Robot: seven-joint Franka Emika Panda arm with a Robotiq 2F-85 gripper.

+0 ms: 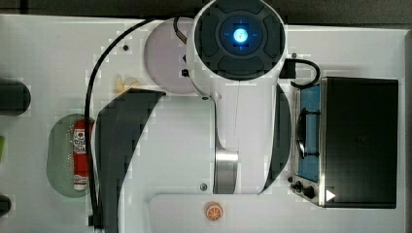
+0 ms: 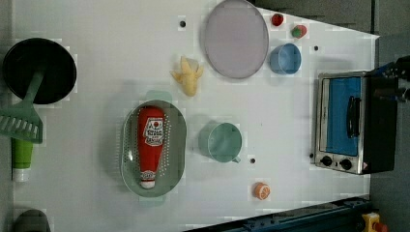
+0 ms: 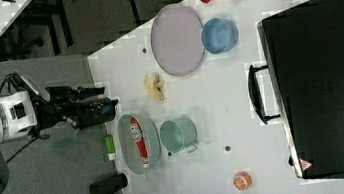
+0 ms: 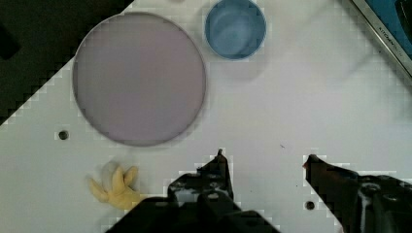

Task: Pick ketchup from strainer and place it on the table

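Note:
I should next pick up the ketchup (image 2: pixel 152 120) with my gripper by its middle, to set it on the tabletop.
The ketchup (image 2: pixel 151 142) is a red squeeze bottle that lies flat in the pale green strainer (image 2: pixel 177 140), its white cap toward the left view's bottom. Both also show in the top view, ketchup (image 1: pixel 80 155) in strainer (image 1: pixel 58 155), and in the right view, ketchup (image 3: pixel 138 139) in strainer (image 3: pixel 126 143). My gripper (image 4: pixel 265 158) is open with nothing between its black fingers (image 4: pixel 218 170). It hangs above bare white table (image 4: pixel 291 107), near the grey-lilac plate (image 4: pixel 138 77) and the banana peel (image 4: pixel 116 187), apart from the strainer.
A green mug (image 2: pixel 223 141) stands beside the strainer. A blue bowl (image 2: pixel 285 59) sits by the plate (image 2: pixel 235 38), a toaster oven (image 2: pixel 355 123) at the left view's right, and an orange half (image 2: pixel 261 190) near the edge. A black pan (image 2: pixel 38 70) and green spatula (image 2: pixel 21 121) lie at the left view's left.

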